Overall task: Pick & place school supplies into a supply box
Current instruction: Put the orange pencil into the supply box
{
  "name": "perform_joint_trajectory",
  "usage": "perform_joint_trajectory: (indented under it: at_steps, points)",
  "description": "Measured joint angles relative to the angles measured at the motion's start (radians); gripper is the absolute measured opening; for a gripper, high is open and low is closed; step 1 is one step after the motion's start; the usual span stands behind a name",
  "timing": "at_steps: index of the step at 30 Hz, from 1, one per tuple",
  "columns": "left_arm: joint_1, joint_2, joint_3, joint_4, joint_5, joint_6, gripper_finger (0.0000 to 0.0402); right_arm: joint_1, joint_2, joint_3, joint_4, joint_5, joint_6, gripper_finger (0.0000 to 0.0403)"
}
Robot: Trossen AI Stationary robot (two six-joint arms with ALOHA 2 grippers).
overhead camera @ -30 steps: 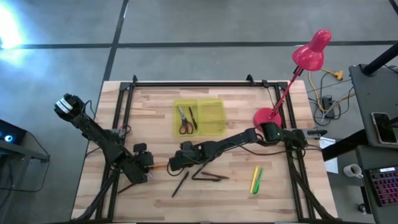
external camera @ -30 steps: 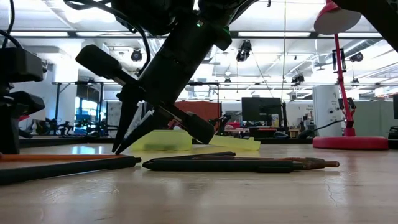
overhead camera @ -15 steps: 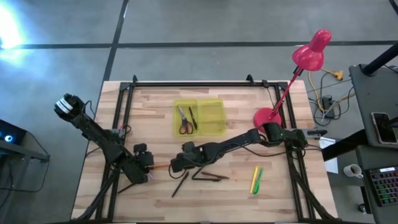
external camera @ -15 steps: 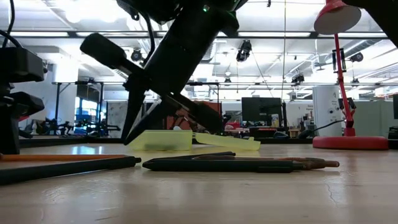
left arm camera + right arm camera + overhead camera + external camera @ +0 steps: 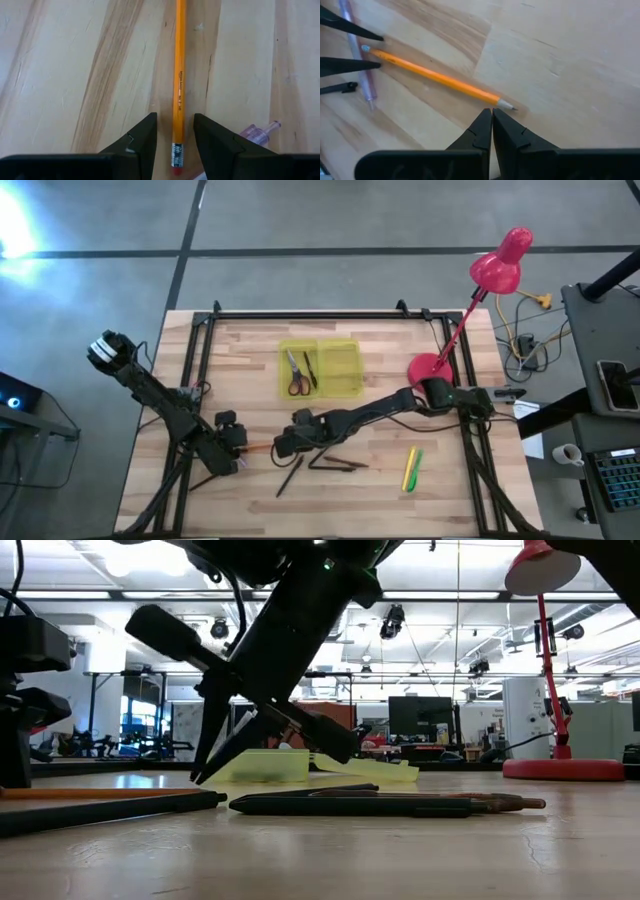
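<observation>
The orange pencil should go in the supply box, so my left gripper needs to grab it by its eraser end (image 5: 178,137) next.
An orange pencil (image 5: 256,448) lies flat on the table between both grippers. My left gripper (image 5: 175,137) is open, with one finger on either side of the pencil's eraser end (image 5: 176,155) and a gap to each. My right gripper (image 5: 492,114) is shut, its fingertips low over the table right at the pencil's sharpened end (image 5: 505,104). A thin pink pen (image 5: 356,47) lies beside the eraser end. The yellow-green supply box (image 5: 320,368) sits open farther back, with the red-handled scissors (image 5: 296,375) and a dark pen inside. Dark pens (image 5: 335,463) and the yellow and green markers (image 5: 410,468) lie on the table. My right gripper has its shut fingertips (image 5: 485,120) right next to the pencil's sharpened end, slanting down from the table's right side. I cannot tell whether they touch it. The pencil lies flat on the table.
The pink desk lamp's round base (image 5: 430,367) stands at the right, behind the right arm, with its head (image 5: 500,265) beyond the table's far right corner. A dark pen (image 5: 110,810) and two more (image 5: 380,803) lie near the front. Bare wood lies toward the left edge.
My right gripper shifted its shut fingertips a little over the table beside the pencil's sharpened end. The pencil and the left gripper stayed where they were.
</observation>
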Motion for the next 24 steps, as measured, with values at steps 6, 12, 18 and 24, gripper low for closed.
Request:
perform_joint_trajectory:
  at_steps: [6,12,18,24]
  points:
    - [0.000,0.000,0.000,0.000,0.001,-0.002,0.0114,-0.001,0.013,0.000,0.010,-0.014,0.000,0.0009]
    - [0.000,0.000,0.000,0.000,0.001,-0.002,0.0114,-0.004,0.008,0.000,0.013,-0.018,0.015,0.0009]
    - [0.000,0.000,0.001,0.000,0.001,-0.002,0.0113,-0.019,-0.021,0.001,0.013,0.022,-0.029,0.0009]
    - [0.000,0.000,0.001,0.000,0.001,-0.006,0.0113,-0.042,-0.008,0.000,0.003,0.000,-0.049,0.0009]
